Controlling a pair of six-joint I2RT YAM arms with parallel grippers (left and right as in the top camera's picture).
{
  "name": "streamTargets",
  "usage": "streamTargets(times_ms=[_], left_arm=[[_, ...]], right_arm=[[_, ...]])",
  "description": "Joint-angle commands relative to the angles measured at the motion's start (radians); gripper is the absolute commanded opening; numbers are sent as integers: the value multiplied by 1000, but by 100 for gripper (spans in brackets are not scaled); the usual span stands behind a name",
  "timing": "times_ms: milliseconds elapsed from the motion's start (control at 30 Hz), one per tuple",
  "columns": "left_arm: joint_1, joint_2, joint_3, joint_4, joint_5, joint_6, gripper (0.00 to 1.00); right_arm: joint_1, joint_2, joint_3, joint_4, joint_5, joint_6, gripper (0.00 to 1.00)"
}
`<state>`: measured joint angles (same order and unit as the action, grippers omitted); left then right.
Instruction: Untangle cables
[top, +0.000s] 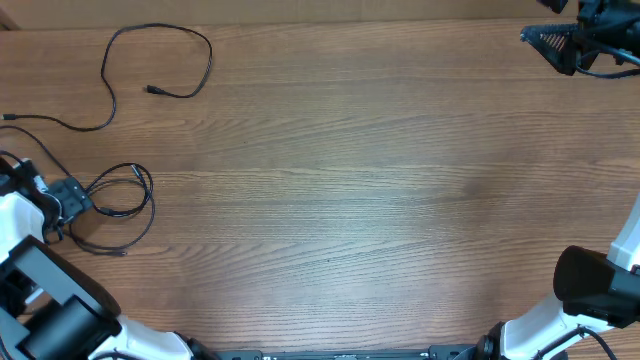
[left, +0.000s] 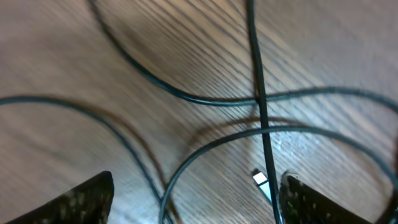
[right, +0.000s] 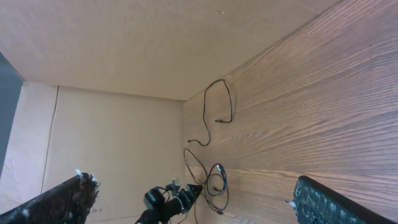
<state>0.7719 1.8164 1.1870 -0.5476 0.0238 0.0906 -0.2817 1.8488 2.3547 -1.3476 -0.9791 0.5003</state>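
Note:
I will next use my left gripper to grab the black cable in the middle of its length, at the edge of the looped bundle, so its ends stay free for untangling it.
Two sets of thin black cables lie at the table's left. One loose cable (top: 160, 62) curves alone at the far left corner. A looped bundle (top: 125, 200) lies nearer the front, with my left gripper (top: 78, 198) at its left edge. In the left wrist view the gripper (left: 196, 202) is open above crossing strands (left: 261, 112). One strand and a small silver plug end (left: 261, 180) run beside the right finger (left: 323, 202); nothing is clamped. My right gripper (top: 555, 45) hangs open and empty at the far right corner, far from the cables (right: 214, 180).
Bare wooden tabletop (top: 350, 180) spans the space between the two arms. The arm bases stand at the front corners, left (top: 50, 300) and right (top: 590, 290). A cardboard wall (right: 112, 56) borders the table's far side and left.

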Motion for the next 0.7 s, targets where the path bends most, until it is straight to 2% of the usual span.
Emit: streamTargets(times_ms=[0, 67, 233, 400, 533, 633, 667], left_arm=[[6, 79, 5, 0, 47, 135, 75], [12, 96, 5, 5, 48, 135, 78], [40, 102, 6, 28, 73, 143, 79], [75, 102, 7, 29, 233, 207, 79], [86, 103, 7, 29, 265, 246, 72], [85, 115, 7, 29, 266, 290, 54], [85, 124, 7, 32, 266, 291, 53]], right_arm=[[-5, -5, 8, 3, 3, -8, 100], [-5, -5, 7, 3, 3, -8, 100], [-5, -5, 7, 3, 3, -8, 100], [-5, -5, 8, 3, 3, -8, 100], [-5, -5, 7, 3, 3, -8, 100], [-5, -5, 8, 3, 3, -8, 100], [-5, -5, 8, 3, 3, -8, 100]])
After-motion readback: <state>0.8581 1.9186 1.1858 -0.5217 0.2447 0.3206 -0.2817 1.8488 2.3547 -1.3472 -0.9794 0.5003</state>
